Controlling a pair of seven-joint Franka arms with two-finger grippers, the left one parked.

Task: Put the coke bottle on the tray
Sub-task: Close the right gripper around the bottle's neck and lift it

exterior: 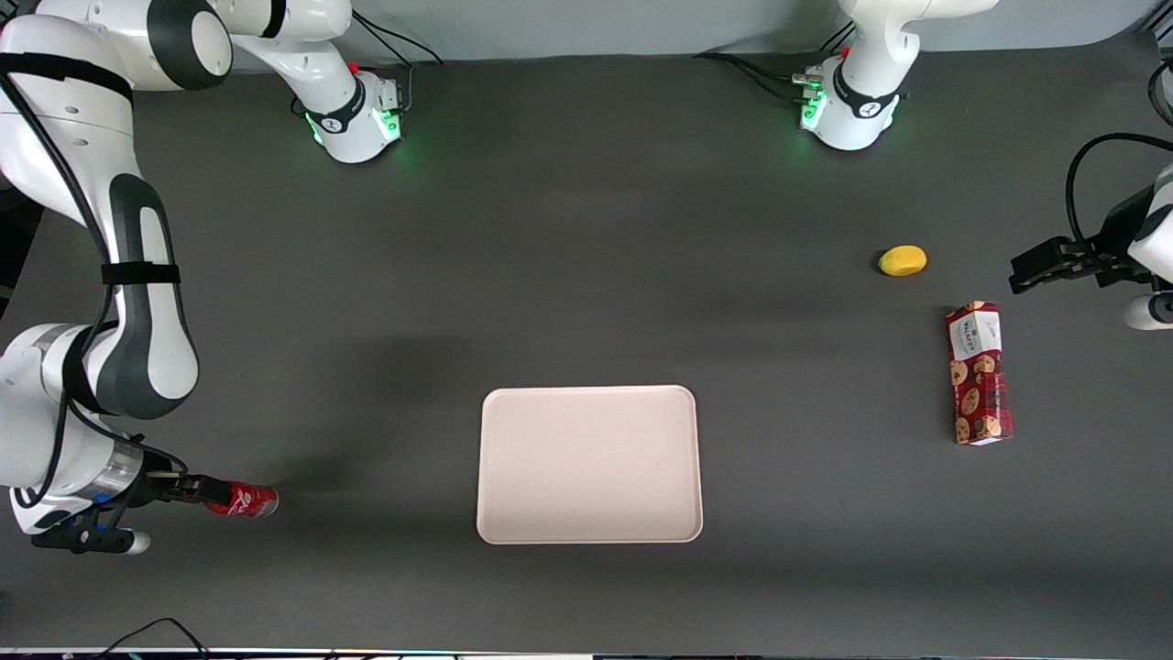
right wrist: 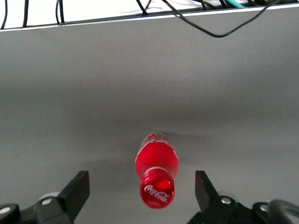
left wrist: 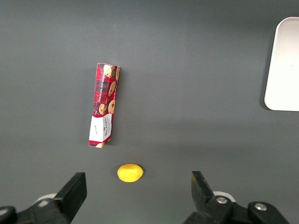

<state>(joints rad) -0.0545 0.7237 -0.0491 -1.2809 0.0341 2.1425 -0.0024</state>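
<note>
I need to place the coke bottle on the tray [exterior: 589,465], so I should next grab the bottle with my gripper by its end with the cap [exterior: 224,505].
The coke bottle [exterior: 244,500] is small and red, and stands upright on the dark table toward the working arm's end. Its red cap [right wrist: 157,192] with white script faces my gripper [exterior: 195,491]. The gripper [right wrist: 142,193] is open, its two black fingers [right wrist: 78,190] standing wide apart on either side of the cap without touching it. The pale cream-pink tray [exterior: 589,465] lies flat near the middle of the table with nothing on it. One end of the tray [left wrist: 285,65] also shows in the left wrist view.
A red cookie box [exterior: 979,373] lies toward the parked arm's end of the table, with a small yellow fruit [exterior: 903,260] farther from the front camera than it. Black cables [right wrist: 210,29] run along the table edge past the bottle.
</note>
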